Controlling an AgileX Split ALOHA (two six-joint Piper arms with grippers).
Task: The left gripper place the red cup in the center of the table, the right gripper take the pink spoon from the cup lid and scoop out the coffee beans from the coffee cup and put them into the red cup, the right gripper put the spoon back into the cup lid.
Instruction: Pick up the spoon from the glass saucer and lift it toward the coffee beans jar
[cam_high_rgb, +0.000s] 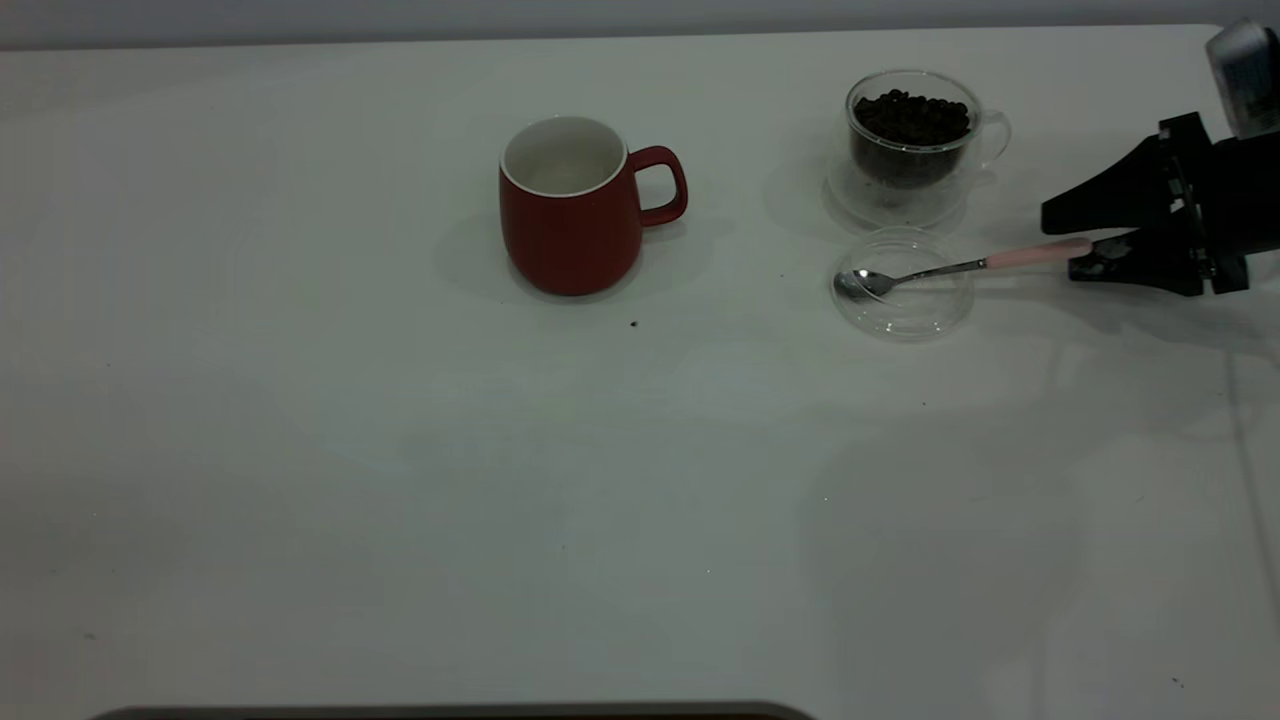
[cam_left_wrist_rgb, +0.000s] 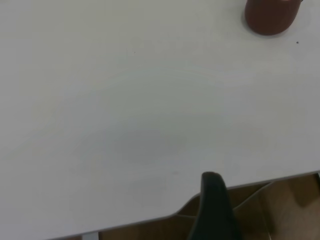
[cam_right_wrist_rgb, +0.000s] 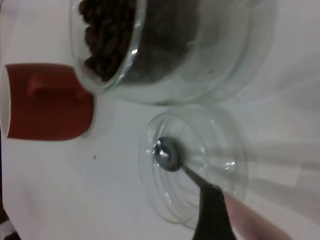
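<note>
I need to move my right gripper toward the neck (cam_high_rgb: 984, 263) before I close on the pink spoon. My fingers reach only the handle's rear end (cam_high_rgb: 1076, 247) now.
The red cup (cam_high_rgb: 570, 215) stands upright near the middle of the table (cam_high_rgb: 400, 480), handle towards the right arm, and looks empty. The coffee cup (cam_high_rgb: 912, 140), full of coffee beans (cam_high_rgb: 912, 115), stands at the far right. Just in front of it lies the cup lid (cam_high_rgb: 905, 300) with the pink spoon (cam_high_rgb: 960, 266) across it, bowl in the lid and handle pointing at my right gripper (cam_high_rgb: 1062, 243). That gripper is open, one finger on each side of the handle's end (cam_right_wrist_rgb: 245, 217). My left gripper (cam_left_wrist_rgb: 240, 210) is back at the table's edge, far from the red cup (cam_left_wrist_rgb: 270, 17), open and empty.
One small dark speck (cam_high_rgb: 633, 323) lies on the table just in front of the red cup. The table's rounded front edge shows beside the left gripper (cam_left_wrist_rgb: 150, 220), with brown floor beyond it.
</note>
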